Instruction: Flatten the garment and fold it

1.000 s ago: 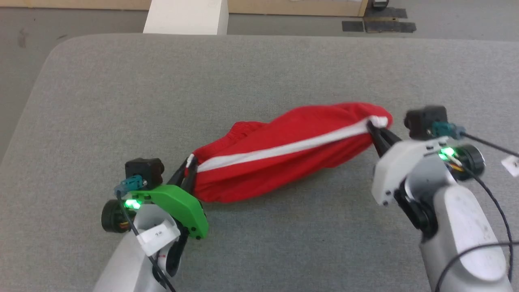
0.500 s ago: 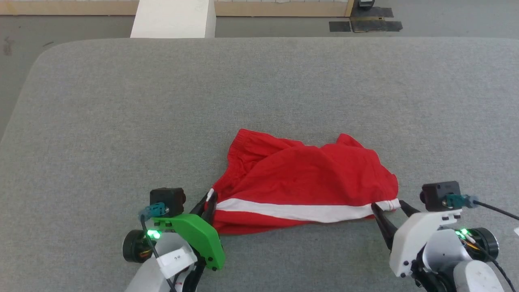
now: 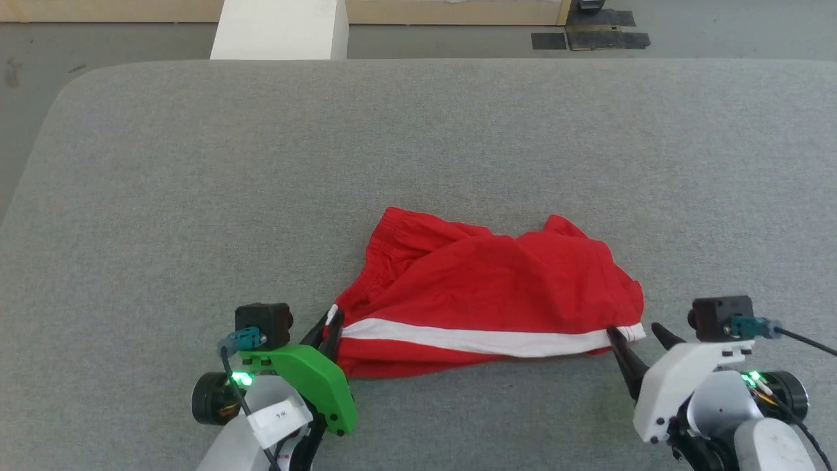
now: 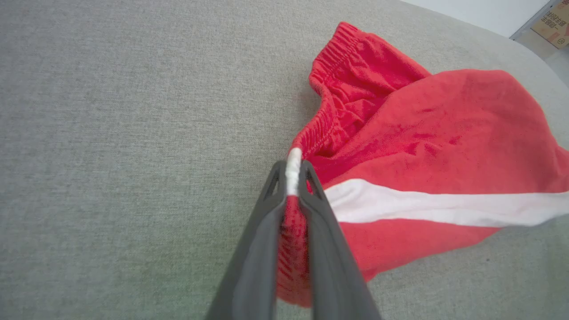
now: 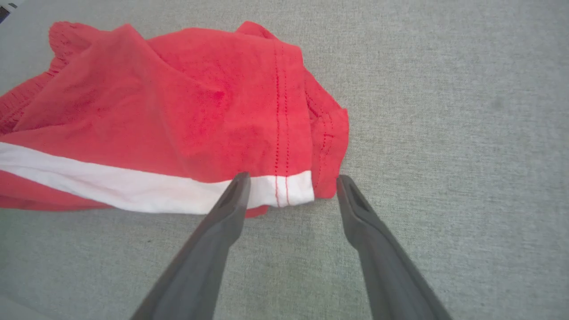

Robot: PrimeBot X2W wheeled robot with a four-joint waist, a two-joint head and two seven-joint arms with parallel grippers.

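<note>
I need to flatten and fold the red shorts [image 3: 486, 275], so next I should pick up the white stripe by its hem end [image 3: 633, 332] with my right gripper.
The garment [image 3: 497, 288], red shorts with a white side stripe, lies rumpled on the grey table near its front edge, stripe running left to right. My left gripper [image 3: 329, 322] is shut on the waistband end of the stripe [image 4: 293, 171], with red fabric bunched between its fingers. My right gripper [image 3: 637, 330] stands open at the hem end, its fingers on either side of the white stripe's tip [image 5: 289, 189], the cloth lying free on the table. The elastic waistband [image 4: 338, 49] is gathered in plain view at the left.
The grey padded table [image 3: 196, 163] stretches wide to the left, back and right of the shorts. Beyond its far edge stand a white box [image 3: 278, 29] and a wooden wall base, with dark tape patches [image 3: 592, 38] on the floor.
The shorts, held stretched and lifted a second ago, now lie on the table nearer the front. My right gripper has opened and let go of the hem end; the left still grips.
</note>
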